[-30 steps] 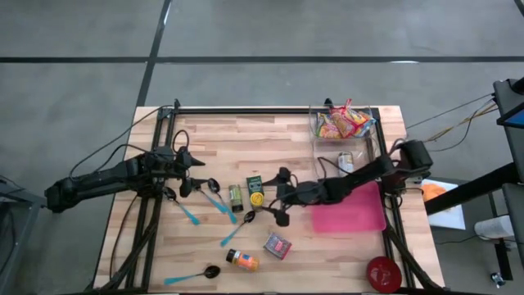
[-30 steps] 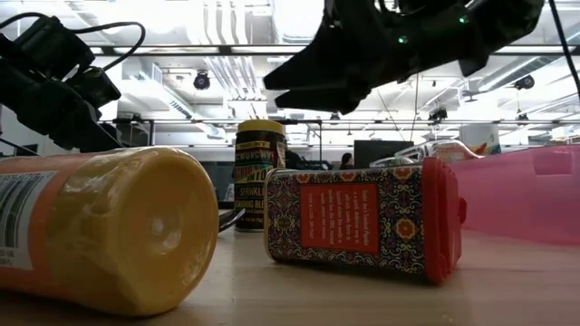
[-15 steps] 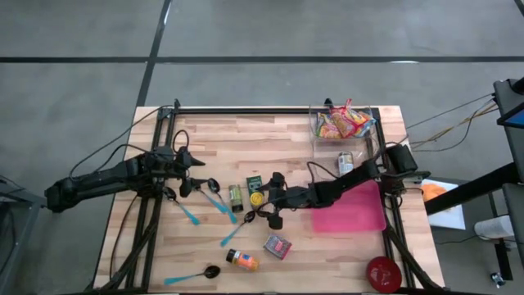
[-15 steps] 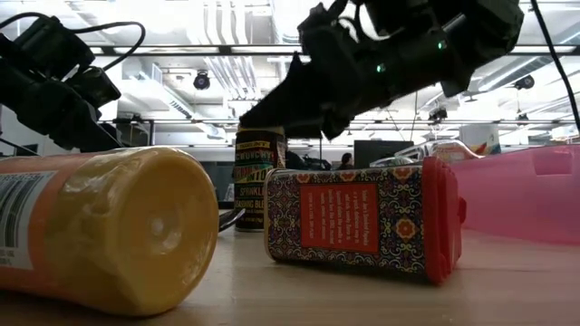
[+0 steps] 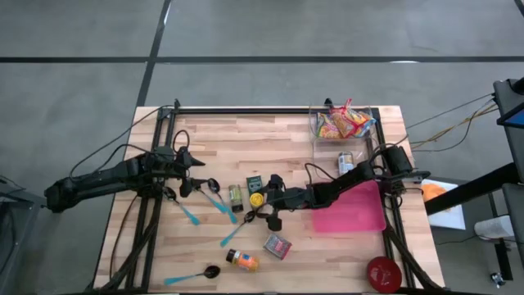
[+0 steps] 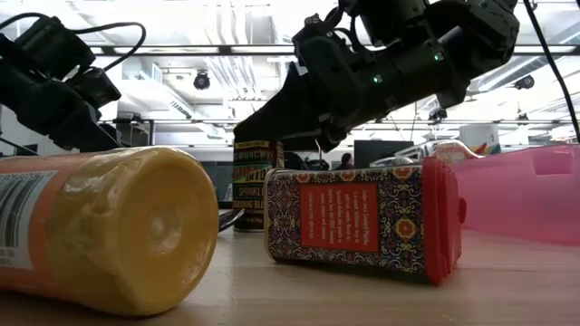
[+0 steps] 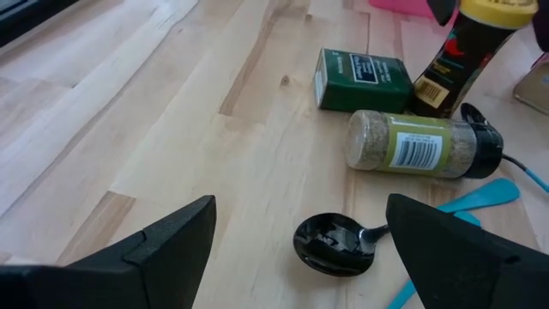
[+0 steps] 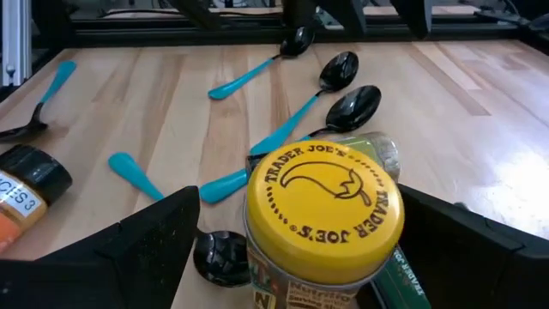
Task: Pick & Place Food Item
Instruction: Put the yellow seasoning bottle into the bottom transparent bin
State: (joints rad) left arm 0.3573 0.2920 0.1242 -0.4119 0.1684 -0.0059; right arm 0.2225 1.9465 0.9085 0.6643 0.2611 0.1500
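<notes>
My right gripper's fingers stand on either side of the yellow lid point(image 5: 256, 199) point(image 8: 324, 210), so it is time to close them now.
A dark jar with a yellow lid point(image 8: 324, 210) stands upright on the table point(image 5: 221, 139), near its middle point(image 5: 256, 198). My right gripper point(image 5: 273, 201) reaches in from the right, open. Its two fingers stand on either side of the jar's top and are apart from it in the right wrist view. In the low view the gripper point(image 6: 281, 113) hangs just above and in front of the jar point(image 6: 254, 181). My left gripper point(image 5: 196, 174) waits open at the table's left, with nothing between its fingers point(image 7: 171, 240).
Beside the jar lie a green box point(image 5: 255, 183) and a green-labelled spice jar point(image 5: 236, 197). Teal-handled spoons point(image 5: 219, 203) lie to its left. A patterned tin point(image 5: 277, 245) and an orange bottle point(image 5: 242, 260) lie nearer. A pink tray point(image 5: 348, 211), a snack bin point(image 5: 344, 123) and a red bowl point(image 5: 383, 273) stand at the right.
My right gripper has come down and toward the table's left, still open, until its fingers stand on either side of the yellow-lidded jar. The jar has not moved.
</notes>
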